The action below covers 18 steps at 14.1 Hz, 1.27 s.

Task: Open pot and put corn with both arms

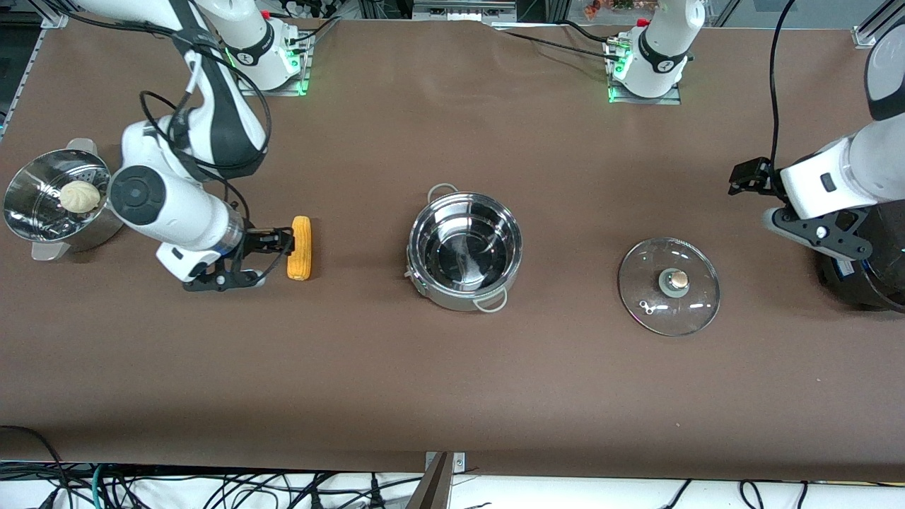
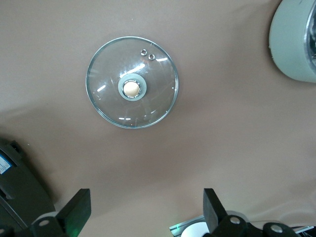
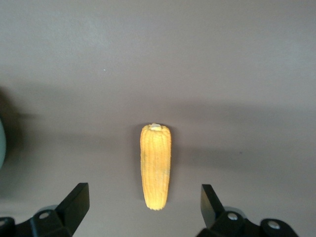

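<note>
My right gripper grabs the corn by its narrower tapered end [image 3: 156, 198] next, to put it in the open pot.
The pot [image 1: 464, 247] stands open in the middle of the table, its mirror-like inside empty. Its glass lid [image 1: 669, 286] lies flat on the table beside it, toward the left arm's end, and shows in the left wrist view [image 2: 132, 89]. The corn [image 1: 300, 247] lies on the table toward the right arm's end. My right gripper [image 1: 225, 281] is open just over the corn; in the right wrist view the corn [image 3: 156, 165] lies between the spread fingers [image 3: 144, 193]. My left gripper [image 1: 816, 237] is open and empty [image 2: 146, 197], up over the table's left arm end.
A perforated steamer pan [image 1: 53, 201] with a white bun [image 1: 79, 196] stands at the right arm's end of the table. A black cooker [image 1: 870, 268] sits at the left arm's end, under the left arm. The pot's wall shows in the left wrist view [image 2: 296, 44].
</note>
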Each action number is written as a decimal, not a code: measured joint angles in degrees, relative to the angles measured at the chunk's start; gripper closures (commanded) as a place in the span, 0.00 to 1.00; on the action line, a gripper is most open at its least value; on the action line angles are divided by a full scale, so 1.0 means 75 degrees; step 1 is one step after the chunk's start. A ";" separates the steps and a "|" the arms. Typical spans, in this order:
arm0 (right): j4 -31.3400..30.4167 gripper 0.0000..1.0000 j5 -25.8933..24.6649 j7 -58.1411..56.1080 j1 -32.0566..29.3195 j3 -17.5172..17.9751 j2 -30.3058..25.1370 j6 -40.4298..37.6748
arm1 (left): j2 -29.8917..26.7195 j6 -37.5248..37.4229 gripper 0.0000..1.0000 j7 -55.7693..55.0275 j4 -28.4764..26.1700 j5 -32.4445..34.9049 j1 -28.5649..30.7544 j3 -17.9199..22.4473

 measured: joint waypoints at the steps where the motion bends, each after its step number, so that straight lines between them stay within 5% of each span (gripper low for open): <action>1: -0.0227 0.00 0.0002 0.0041 0.0029 0.0001 0.0057 0.0301 | -0.0081 -0.0007 0.00 -0.0033 0.0011 -0.0071 -0.0003 0.0003; 6: -0.1616 0.00 0.0003 0.0155 0.0114 0.0001 0.0210 0.2148 | -0.0980 0.0753 0.00 -0.0199 -0.0415 -0.0192 -0.0551 0.1160; 10: -0.2427 0.05 0.0003 0.0164 0.0114 -0.0001 0.0211 0.2854 | -0.1878 0.1493 0.00 -0.1280 -0.1450 -0.0194 -0.0920 0.1399; 14: -0.2804 0.36 0.0003 0.0172 0.0114 -0.0003 0.0213 0.3272 | -0.2180 0.2351 0.00 -0.1888 -0.2361 -0.0304 -0.1225 0.1754; 18: -0.2976 0.69 0.0003 0.0174 0.0115 -0.0004 0.0348 0.3561 | -0.2226 0.2421 0.00 -0.1888 -0.2459 -0.0362 -0.1234 0.1944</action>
